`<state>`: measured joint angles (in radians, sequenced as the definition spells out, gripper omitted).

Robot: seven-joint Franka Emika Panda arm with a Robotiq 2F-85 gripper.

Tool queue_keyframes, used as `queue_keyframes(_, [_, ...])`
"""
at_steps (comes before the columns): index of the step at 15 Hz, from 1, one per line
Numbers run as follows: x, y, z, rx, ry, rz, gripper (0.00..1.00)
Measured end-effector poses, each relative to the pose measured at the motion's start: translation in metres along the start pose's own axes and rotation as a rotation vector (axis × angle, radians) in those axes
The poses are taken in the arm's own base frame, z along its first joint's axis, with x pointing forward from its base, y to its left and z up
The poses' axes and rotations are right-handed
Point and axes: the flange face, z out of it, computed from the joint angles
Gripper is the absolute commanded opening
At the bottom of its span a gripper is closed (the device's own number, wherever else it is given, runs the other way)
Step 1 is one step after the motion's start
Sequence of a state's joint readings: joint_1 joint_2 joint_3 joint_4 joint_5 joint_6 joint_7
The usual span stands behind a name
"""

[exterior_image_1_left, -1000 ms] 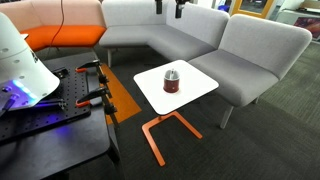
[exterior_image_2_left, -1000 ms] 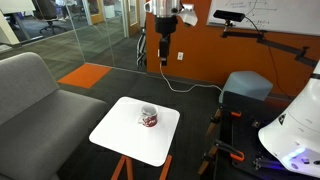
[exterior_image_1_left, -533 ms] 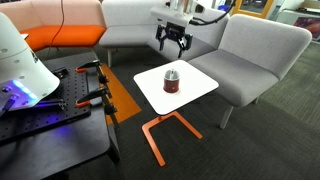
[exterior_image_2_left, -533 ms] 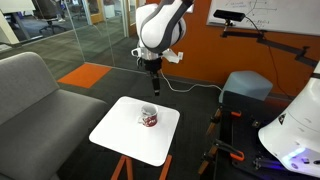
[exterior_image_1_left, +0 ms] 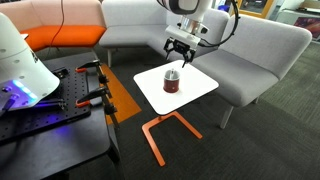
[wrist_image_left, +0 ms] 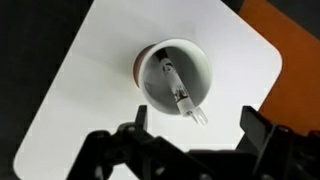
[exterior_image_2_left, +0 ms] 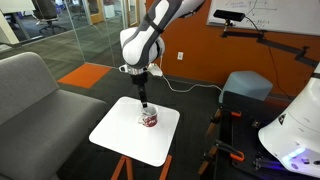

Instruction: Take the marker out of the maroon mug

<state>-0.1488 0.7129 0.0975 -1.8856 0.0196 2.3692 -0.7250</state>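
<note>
My gripper lowers next, before closing on the marker: a gap shows between my fingers and the mug with the marker (exterior_image_1_left: 174,70) (wrist_image_left: 181,92), so closing now would miss the marker.
The maroon mug (exterior_image_1_left: 173,81) stands upright near the middle of the square white table (exterior_image_1_left: 200,88); it also shows in the other exterior view (exterior_image_2_left: 149,118). In the wrist view the mug (wrist_image_left: 177,75) is seen from above, white inside, with the pale grey-whitish marker (wrist_image_left: 181,92) leaning in it, its tip sticking over the rim toward my gripper. My gripper (exterior_image_1_left: 177,55) hangs open and empty a short way above the mug, as also shows in an exterior view (exterior_image_2_left: 143,100). In the wrist view the gripper (wrist_image_left: 194,124) has its fingers spread wide on either side of the marker tip.
A grey sectional sofa (exterior_image_1_left: 245,45) wraps round the far side of the table. An orange seat (exterior_image_1_left: 60,38) section adjoins the grey sofa. The table has orange legs (exterior_image_1_left: 160,130). A black bench with clamps (exterior_image_1_left: 70,100) stands beside the table.
The arm has come down from high above toward the mug; the gripper now hangs just over it, still open. The mug and marker have not moved.
</note>
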Motion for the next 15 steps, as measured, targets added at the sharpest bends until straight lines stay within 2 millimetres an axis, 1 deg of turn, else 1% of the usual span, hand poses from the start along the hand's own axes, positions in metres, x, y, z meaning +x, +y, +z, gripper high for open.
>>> queue_keyframes(5, [-0.001, 0.002, 0.0, -0.001, -0.003, -0.003, 1.0])
queue_keyframes(9, [0.003, -0.004, 0.006, -0.055, -0.032, -0.08, 1.0])
queue_keyframes(12, [0.004, -0.01, 0.01, -0.097, -0.016, -0.121, 0.99])
queue_keyframes(13, [0.002, -0.012, 0.013, -0.101, -0.006, -0.123, 0.9])
queue_keyframes(14, [0.001, -0.013, 0.015, -0.103, 0.004, -0.124, 0.84])
queue_keyframes(15, [-0.002, -0.014, 0.018, -0.102, 0.014, -0.124, 0.76])
